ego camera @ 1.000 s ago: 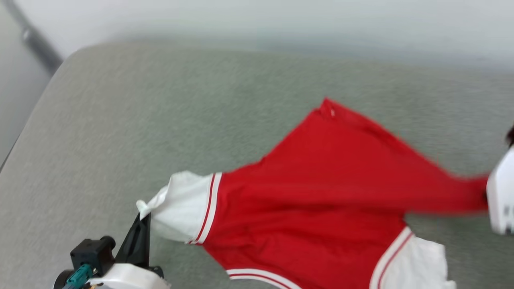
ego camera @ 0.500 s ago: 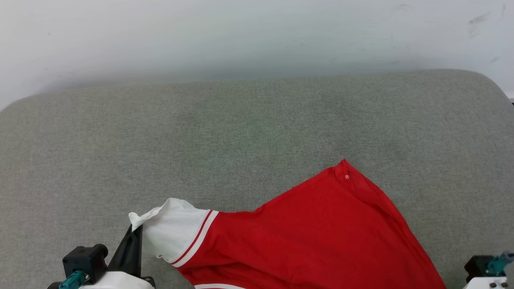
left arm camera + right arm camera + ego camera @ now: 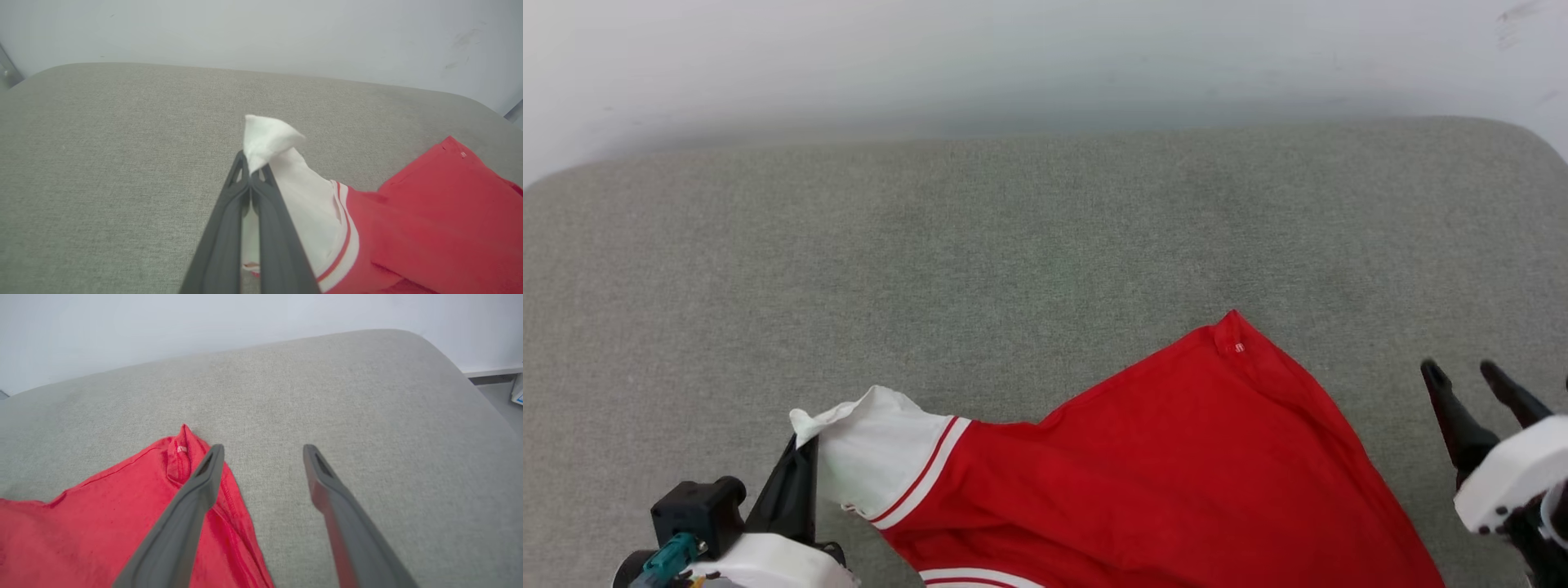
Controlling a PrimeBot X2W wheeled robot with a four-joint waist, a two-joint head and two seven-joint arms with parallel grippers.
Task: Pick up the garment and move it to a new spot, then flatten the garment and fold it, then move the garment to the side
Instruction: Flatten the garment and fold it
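Note:
Next, my right gripper grabs the shirt (image 3: 1160,470) by its red hemmed corner (image 3: 1234,333) to flatten the shirt and fold it.
The garment (image 3: 1160,474), a red shirt with white striped-trim sleeves, lies spread over the near half of a grey cushioned surface (image 3: 1013,245), one red corner pointing away from me. My left gripper (image 3: 800,445) is shut on the tip of its white sleeve (image 3: 265,139), holding that tip lifted a little. In the left wrist view the two dark fingers (image 3: 261,196) pinch the white cloth. My right gripper (image 3: 1462,371) is open at the lower right, just off the garment's right edge. In the right wrist view its spread fingers (image 3: 204,477) hold nothing, the left one above the red hem (image 3: 184,457).
A pale wall (image 3: 1045,65) rises behind the cushion's far edge. The cushion rounds off at the far right corner (image 3: 429,347), with floor and a skirting board (image 3: 494,371) beyond. Bare grey fabric covers the far half.
The right gripper let go of the red cloth and opened; the stretched part dropped flat. The head camera swung, shifting the whole picture. The left gripper kept its hold on the sleeve.

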